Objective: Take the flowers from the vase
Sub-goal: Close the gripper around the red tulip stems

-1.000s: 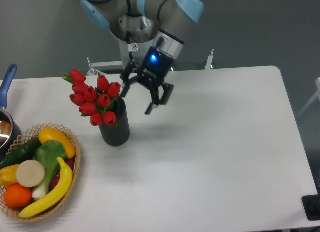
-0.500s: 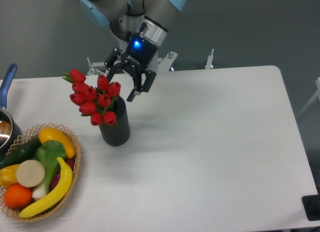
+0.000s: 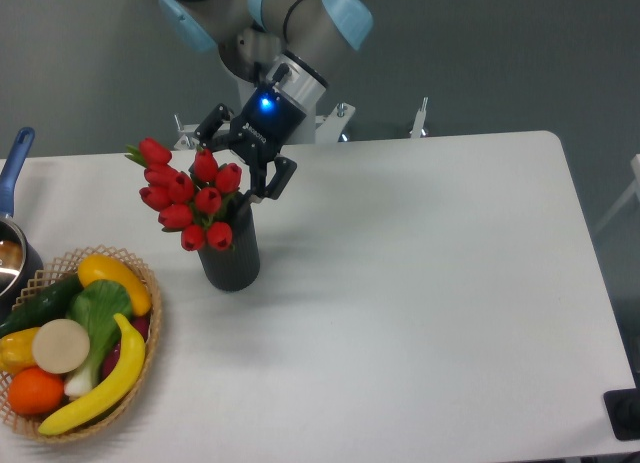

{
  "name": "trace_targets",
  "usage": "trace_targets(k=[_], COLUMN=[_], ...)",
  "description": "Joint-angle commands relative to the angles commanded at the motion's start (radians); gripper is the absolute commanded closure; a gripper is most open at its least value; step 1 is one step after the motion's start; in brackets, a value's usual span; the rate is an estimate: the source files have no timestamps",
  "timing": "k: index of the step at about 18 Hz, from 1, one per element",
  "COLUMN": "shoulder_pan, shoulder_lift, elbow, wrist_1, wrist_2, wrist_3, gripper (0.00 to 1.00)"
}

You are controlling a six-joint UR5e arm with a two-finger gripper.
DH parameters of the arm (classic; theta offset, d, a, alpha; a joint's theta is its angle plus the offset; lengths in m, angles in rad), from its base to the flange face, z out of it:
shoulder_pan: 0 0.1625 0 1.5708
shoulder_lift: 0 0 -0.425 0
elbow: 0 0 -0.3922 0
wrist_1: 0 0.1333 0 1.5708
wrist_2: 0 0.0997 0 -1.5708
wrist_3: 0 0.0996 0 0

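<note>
Next, my gripper grabs the flowers' green stems below the buds, to lift the flowers (image 3: pixel 188 193) from the vase (image 3: pixel 232 253).
The flowers (image 3: pixel 188 193), a bunch of red tulip buds with green stems, stand in the matte black vase (image 3: pixel 232 253) on the left part of the white table. They lean to the left over the vase's mouth. My gripper (image 3: pixel 236 161) is open, just behind and above the top right buds. One finger is behind the bunch and the other finger (image 3: pixel 277 177) hangs to the right of it. The fingers hold nothing.
A wicker basket (image 3: pixel 150 353) with fruit and vegetables sits at the front left. A blue-handled metal pot (image 3: pixel 12 245) stands at the left edge. The arm's base (image 3: pixel 260 63) rises behind the table's far edge.
My gripper has moved left and back, from the right of the vase to just behind the top of the flowers. It stays open. The flowers and vase have not moved.
</note>
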Motion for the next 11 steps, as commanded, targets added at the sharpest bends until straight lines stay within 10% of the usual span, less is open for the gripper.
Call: trace_targets(k=[3,11], shoulder_pan=[-0.011,-0.009], shoulder_lift=[-0.029,-0.022], elbow=[0.0,-0.003], wrist_1=[0.0,-0.002], wrist_2=[-0.064,-0.066], wrist_3=[0.036,0.036], gripper=[0.08,0.89])
